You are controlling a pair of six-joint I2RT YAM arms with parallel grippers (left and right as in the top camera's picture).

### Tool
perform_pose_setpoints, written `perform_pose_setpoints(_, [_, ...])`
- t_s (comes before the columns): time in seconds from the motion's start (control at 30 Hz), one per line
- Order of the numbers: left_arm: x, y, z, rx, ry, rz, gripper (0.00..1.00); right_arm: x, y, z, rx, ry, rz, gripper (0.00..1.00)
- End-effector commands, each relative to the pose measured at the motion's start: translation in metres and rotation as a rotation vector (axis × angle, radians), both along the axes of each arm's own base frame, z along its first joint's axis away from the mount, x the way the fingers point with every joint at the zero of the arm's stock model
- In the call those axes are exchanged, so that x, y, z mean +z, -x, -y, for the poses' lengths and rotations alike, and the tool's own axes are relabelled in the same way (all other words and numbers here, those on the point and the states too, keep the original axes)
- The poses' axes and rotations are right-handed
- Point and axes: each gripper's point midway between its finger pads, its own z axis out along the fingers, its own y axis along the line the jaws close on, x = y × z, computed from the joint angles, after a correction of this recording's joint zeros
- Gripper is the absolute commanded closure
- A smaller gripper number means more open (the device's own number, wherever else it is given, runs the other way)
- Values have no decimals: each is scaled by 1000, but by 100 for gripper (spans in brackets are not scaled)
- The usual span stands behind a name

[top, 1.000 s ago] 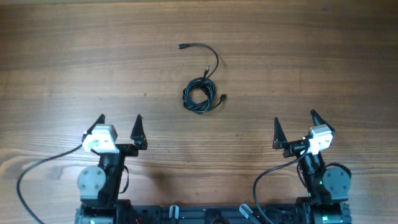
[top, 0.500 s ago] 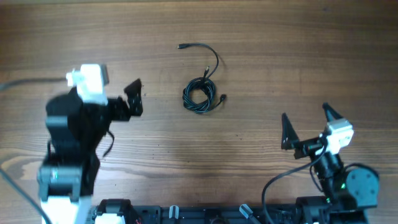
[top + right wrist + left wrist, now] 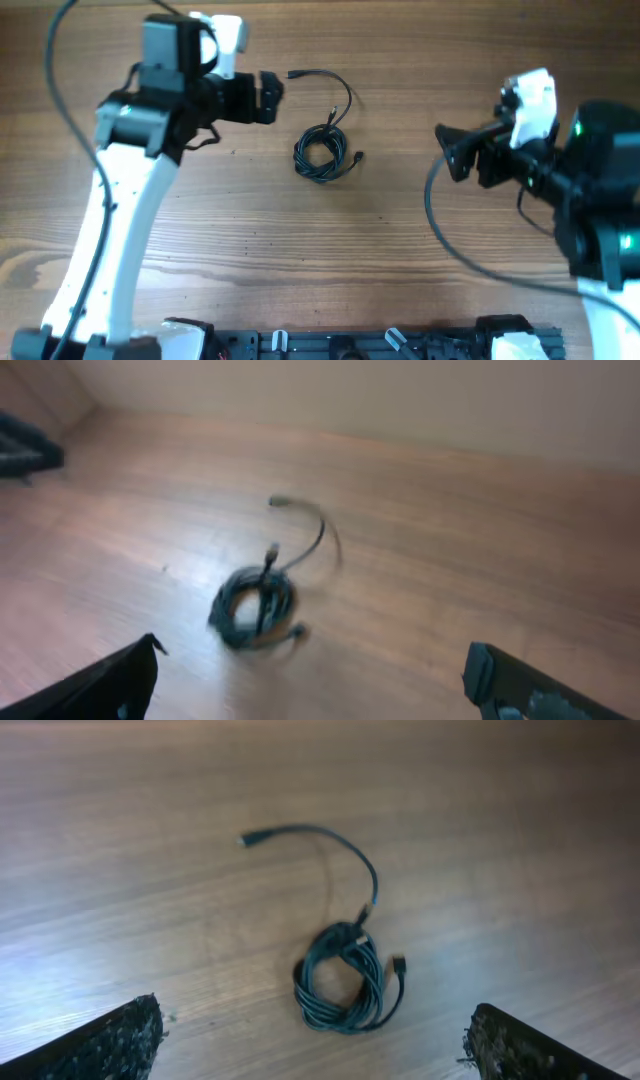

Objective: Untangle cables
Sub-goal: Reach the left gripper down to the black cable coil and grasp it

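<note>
The left gripper picks up the cables by the coil's nearest side next, which leaves the opposite side free for my right gripper to untangle.
The cables [image 3: 322, 150] are thin black cords wound in a small coil on the wooden table, with one loose end curving up to a plug [image 3: 292, 74]. They also show in the left wrist view [image 3: 341, 980] and, blurred, in the right wrist view [image 3: 255, 603]. My left gripper [image 3: 268, 97] is open and empty, raised above the table left of the coil. My right gripper [image 3: 452, 152] is open and empty, raised to the right of the coil. Neither touches the cables.
The wooden table [image 3: 400, 60] carries nothing else near the coil. The arms' thick black wires [image 3: 460, 250] hang over the table at both sides. A black rail [image 3: 340, 345] runs along the front edge.
Both arms have risen from the front edge and swung toward the table's middle. The left gripper now sits left of the coil, the right one to its right. The cables have not moved.
</note>
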Motion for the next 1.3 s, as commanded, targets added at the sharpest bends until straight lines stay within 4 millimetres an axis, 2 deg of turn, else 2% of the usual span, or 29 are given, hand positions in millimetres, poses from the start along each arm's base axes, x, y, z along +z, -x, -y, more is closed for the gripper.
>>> perform_pose_setpoints(0.0, [-21, -4, 14, -54, -20, -59, 0, -5, -17, -11, 28, -57, -78, 0])
perform_pose_setpoints(0.13, [-44, -13, 21, -70, -11, -113, 0, -30, -29, -21, -8, -191, -243, 0])
perform_pose_setpoints(0.17, [-53, -15, 21, -69, -15, -136, 0, -35, -30, -26, 28, -192, -258, 0])
perform_pose_setpoints(0.3, [-96, -22, 26, -75, -38, -242, 9, -49, -35, -28, 36, -193, -305, 2])
perform_pose_setpoints(0.4, [-133, -27, 35, -90, -56, -315, 17, -53, -37, -28, 40, -185, -310, 4])
perform_pose_setpoints(0.53, [-166, -30, 46, -112, -74, -370, 25, -53, -37, -27, 37, -183, -310, 7])
perform_pose_setpoints(0.63, [-187, -31, 55, -129, -87, -394, 36, -53, -37, -27, 37, -183, -310, 9])
perform_pose_setpoints(0.7, [-195, -34, 59, -136, -88, -395, 41, -53, -37, -27, 37, -183, -310, 10])
perform_pose_setpoints(0.77, [-203, -38, 60, -134, -103, -390, 53, -53, -37, -27, 36, -183, -311, 11])
perform_pose_setpoints(0.87, [-213, -41, 63, -136, -112, -389, 63, -53, -37, -27, 36, -184, -311, 12])
perform_pose_setpoints(1.1, [-231, -41, 63, -137, -120, -420, 64, -53, -37, -27, 34, -182, -312, 11])
perform_pose_setpoints(1.27, [-251, -39, 72, -155, -131, -443, 65, -54, -36, -26, 33, -181, -317, 11])
